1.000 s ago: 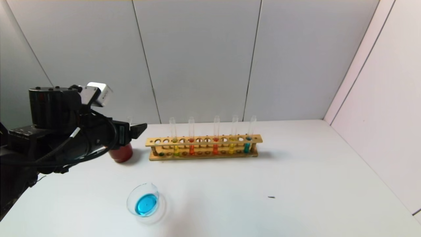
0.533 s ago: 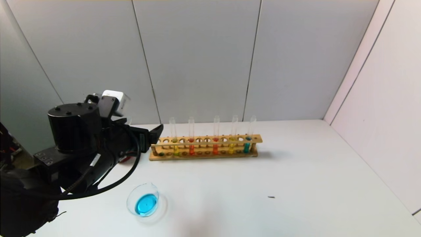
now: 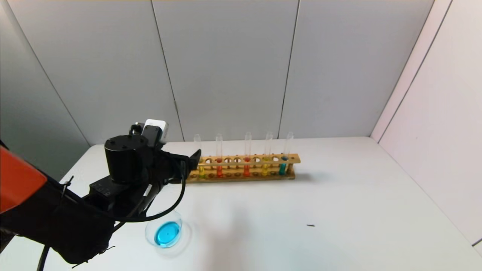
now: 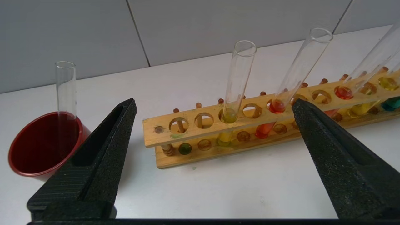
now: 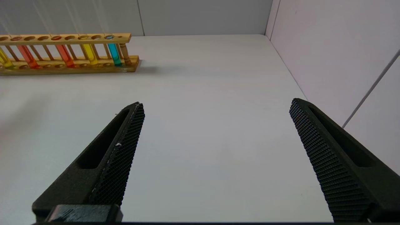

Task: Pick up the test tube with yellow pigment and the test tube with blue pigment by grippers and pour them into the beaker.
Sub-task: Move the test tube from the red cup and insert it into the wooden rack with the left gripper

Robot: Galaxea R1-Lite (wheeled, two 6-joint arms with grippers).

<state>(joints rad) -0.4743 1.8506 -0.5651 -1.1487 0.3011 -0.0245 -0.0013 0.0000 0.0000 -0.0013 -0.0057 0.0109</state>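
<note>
My left gripper is to grab the yellow test tube next by its bare glass top (image 3: 197, 143) (image 4: 240, 73), because the rack's wooden bars crowd its filled bottom.
Five tubes stand in a wooden rack (image 3: 241, 160). A test tube with yellow pigment (image 3: 201, 170) is near the rack's left end, another yellow one (image 3: 265, 168) toward the right, and the test tube with blue pigment (image 3: 282, 168) rightmost. My left gripper (image 3: 191, 161) is open and empty just in front of the rack's left end. In the left wrist view the left gripper (image 4: 215, 103) frames the left yellow tube (image 4: 239, 78) without touching it. The beaker (image 3: 165, 232) holds blue liquid on the near left table. My right gripper (image 5: 217, 103) is open and empty over bare table.
Two orange-red tubes (image 3: 219, 170) (image 3: 246, 169) stand between the yellow ones. A dark-red cup (image 4: 43, 143) with an empty tube (image 4: 65, 87) stands left of the rack, hidden by my arm in the head view. A wall (image 3: 433, 113) borders the table's right side.
My left arm has moved right and forward, from beside the red cup to the rack's left end. It now covers the cup in the head view. The tubes and beaker have not moved.
</note>
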